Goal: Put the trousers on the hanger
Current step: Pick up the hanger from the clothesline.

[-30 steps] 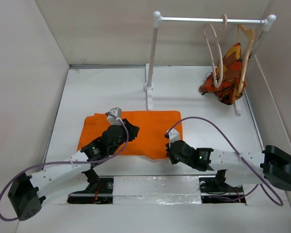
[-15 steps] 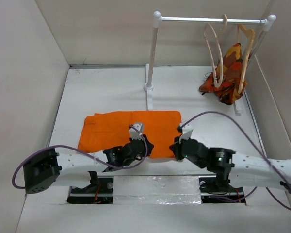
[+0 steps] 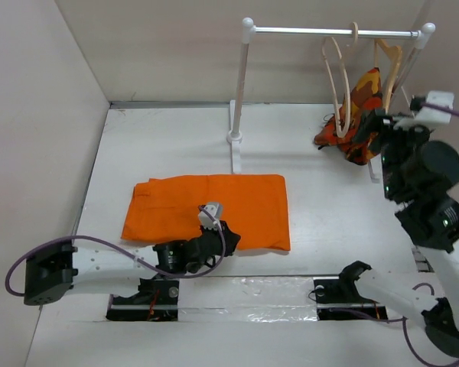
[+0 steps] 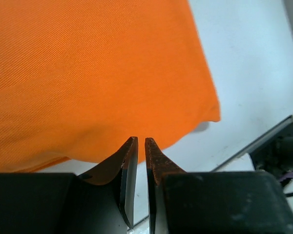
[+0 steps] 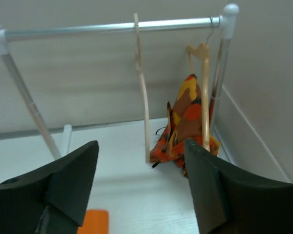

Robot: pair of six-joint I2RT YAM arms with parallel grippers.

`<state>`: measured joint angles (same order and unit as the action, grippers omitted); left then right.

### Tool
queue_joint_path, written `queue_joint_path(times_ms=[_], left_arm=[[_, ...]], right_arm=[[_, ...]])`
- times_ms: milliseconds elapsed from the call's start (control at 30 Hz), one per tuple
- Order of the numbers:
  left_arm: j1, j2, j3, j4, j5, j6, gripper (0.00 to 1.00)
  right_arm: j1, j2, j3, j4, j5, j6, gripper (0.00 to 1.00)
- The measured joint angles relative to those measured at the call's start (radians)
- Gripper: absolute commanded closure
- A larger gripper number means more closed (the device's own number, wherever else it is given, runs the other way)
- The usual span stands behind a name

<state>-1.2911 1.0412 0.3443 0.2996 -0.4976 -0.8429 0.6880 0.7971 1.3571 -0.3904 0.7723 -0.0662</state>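
Next, my right gripper grabs the pale cream hanger by its near end [image 3: 342, 131], so the hanger's hook side stays free for my left gripper.
The bright-orange trousers [image 3: 206, 205] lie flat on the table, and they fill the left wrist view [image 4: 97, 73]. My left gripper [image 3: 216, 232] [image 4: 140, 141] hovers low at their near edge, its jaws almost together with a thin slit and nothing between them. The pale cream hanger [image 3: 338, 80] [image 5: 143, 97] hangs bare from the rail. My right gripper [image 3: 382, 126] [image 5: 141, 144] is raised at the right, facing the hanger from a short way off, open and empty. A corner of the trousers [image 5: 94, 222] shows below it.
A white clothes rail [image 3: 333, 32] [image 5: 112, 27] stands at the back on two posts. A darker tan hanger [image 3: 389, 76] [image 5: 204, 92] beside the cream one carries a patterned orange-brown garment [image 3: 359, 118] [image 5: 185, 131]. Walls close in on the left and right.
My right arm has lifted off the trousers' near edge, swung up to the right toward the rail, and opened. My left gripper moved from the trousers' middle toward the near edge and a little right while closing.
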Motion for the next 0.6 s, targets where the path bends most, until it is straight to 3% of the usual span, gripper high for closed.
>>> queue_joint_path(times_ms=[167, 300, 500, 567, 600], left_arm=[[-0.071, -0.151, 0.000, -0.060, -0.067, -0.002, 0.88], [-0.100, -0.243, 0.000, -0.134, -0.108, -0.011, 0.87], [-0.103, -0.349, -0.001, -0.227, -0.145, -0.023, 0.85], [-0.103, -0.374, -0.004, -0.242, -0.151, -0.023, 0.85], [-0.103, -0.382, -0.004, -0.250, -0.153, -0.023, 0.84]], right_arm=[[-0.361, 0.276, 0.219, -0.013, -0.284, -0.098, 0.17], [-0.513, 0.447, 0.231, -0.036, -0.478, -0.122, 0.17], [-0.605, 0.605, 0.228, -0.074, -0.664, -0.127, 0.36], [-0.609, 0.612, 0.209, -0.065, -0.677, -0.129, 0.48], [-0.609, 0.608, 0.194, -0.061, -0.682, -0.128, 0.64]])
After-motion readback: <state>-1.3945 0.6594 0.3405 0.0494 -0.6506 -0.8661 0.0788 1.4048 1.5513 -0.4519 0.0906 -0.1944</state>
